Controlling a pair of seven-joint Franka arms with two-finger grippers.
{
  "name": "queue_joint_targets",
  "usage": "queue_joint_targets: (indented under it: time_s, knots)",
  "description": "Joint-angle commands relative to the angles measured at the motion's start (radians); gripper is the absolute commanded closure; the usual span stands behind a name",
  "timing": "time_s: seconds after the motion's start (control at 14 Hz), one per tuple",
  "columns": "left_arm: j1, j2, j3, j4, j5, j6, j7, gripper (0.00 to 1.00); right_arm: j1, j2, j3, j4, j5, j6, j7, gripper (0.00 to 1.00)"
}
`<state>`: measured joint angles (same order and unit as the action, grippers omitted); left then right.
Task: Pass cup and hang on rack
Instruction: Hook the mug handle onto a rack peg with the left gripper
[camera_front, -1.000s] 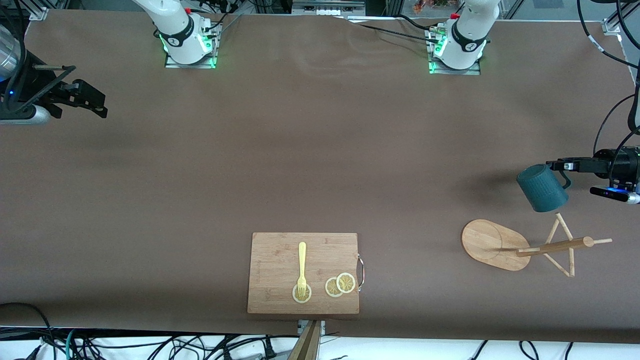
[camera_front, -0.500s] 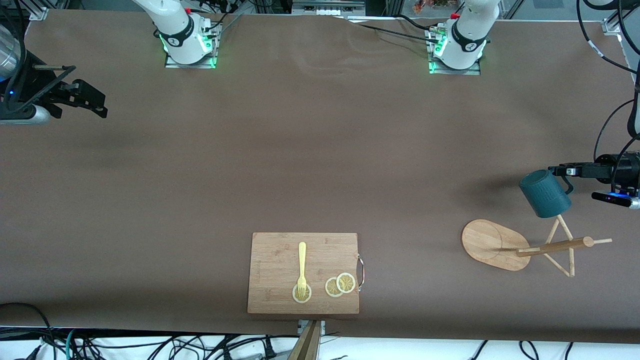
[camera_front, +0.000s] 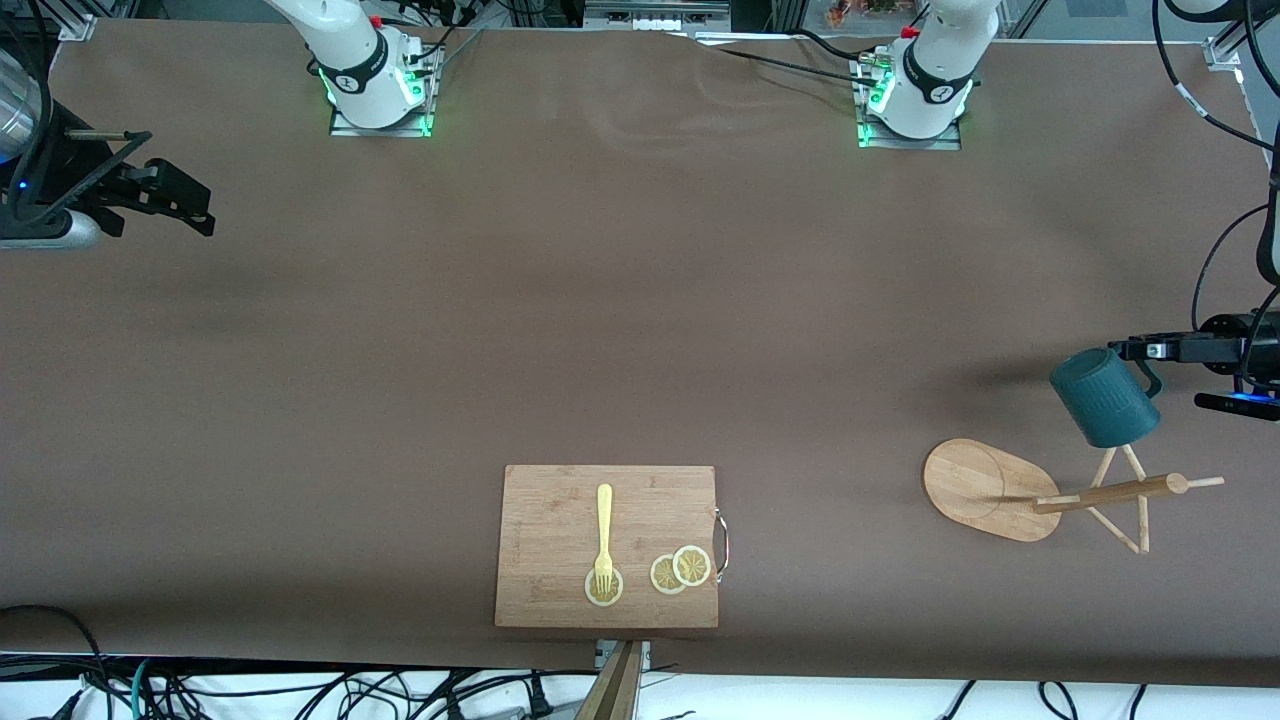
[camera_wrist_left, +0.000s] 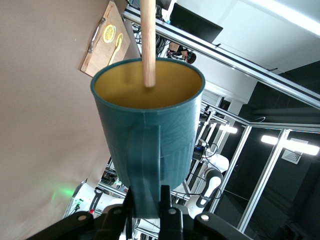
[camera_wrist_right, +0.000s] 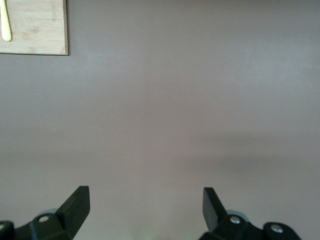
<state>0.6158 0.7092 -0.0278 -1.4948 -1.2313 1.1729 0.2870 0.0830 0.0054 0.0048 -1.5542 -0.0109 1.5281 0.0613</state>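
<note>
My left gripper keeps hold of the cup for now, since the cup's rim (camera_front: 1128, 444) is short of the pole, at the upper peg's (camera_front: 1132, 462) outer end. It should first lower the cup about 6 cm and move it about 4 cm toward the pole, then let go.
The dark teal cup (camera_front: 1105, 400) hangs tilted in my left gripper (camera_front: 1150, 352), which is shut on its handle, over the rack's upper peg. The light wooden rack (camera_front: 1110, 492) stands on its oval base (camera_front: 975, 485) toward the left arm's end of the table. In the left wrist view my gripper (camera_wrist_left: 147, 200) clamps the handle of the cup (camera_wrist_left: 150, 130), and a wooden peg (camera_wrist_left: 148, 45) points into its yellow-ochre mouth. My right gripper (camera_front: 195, 205) waits open and empty over bare table at the right arm's end, as the right wrist view (camera_wrist_right: 145, 205) also shows.
A rectangular wooden cutting board (camera_front: 607, 545) lies near the table's front edge, with a yellow fork (camera_front: 604, 535) and lemon slices (camera_front: 681, 568) on it. The board also shows in the left wrist view (camera_wrist_left: 107, 42) and the right wrist view (camera_wrist_right: 32, 27).
My left gripper has carried the cup up and toward the rack, so the cup now covers the tip of the upper peg. The right arm has not moved.
</note>
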Motion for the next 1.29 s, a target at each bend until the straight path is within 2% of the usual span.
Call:
queue_joint_targets:
  time_s: [0.0,0.21,0.64,1.21]
  knots:
    - [0.009,0.068,-0.004,0.045,-0.043,-0.019,-0.006,1.0,-0.002,0.005,0.001,0.022,-0.003,-0.017,-0.014,0.0]
    - [0.024,0.13,-0.003,0.086,-0.057,-0.021,-0.003,1.0,-0.002,0.005,0.001,0.022,-0.003,-0.017,-0.014,0.0]
    - [0.05,0.193,-0.003,0.09,-0.08,-0.016,0.067,1.0,-0.002,0.005,0.001,0.022,-0.003,-0.017,-0.014,0.0]
    - [0.032,0.191,-0.021,0.116,-0.111,0.05,0.06,1.0,-0.002,0.005,0.001,0.022,-0.003,-0.017,-0.014,0.0]
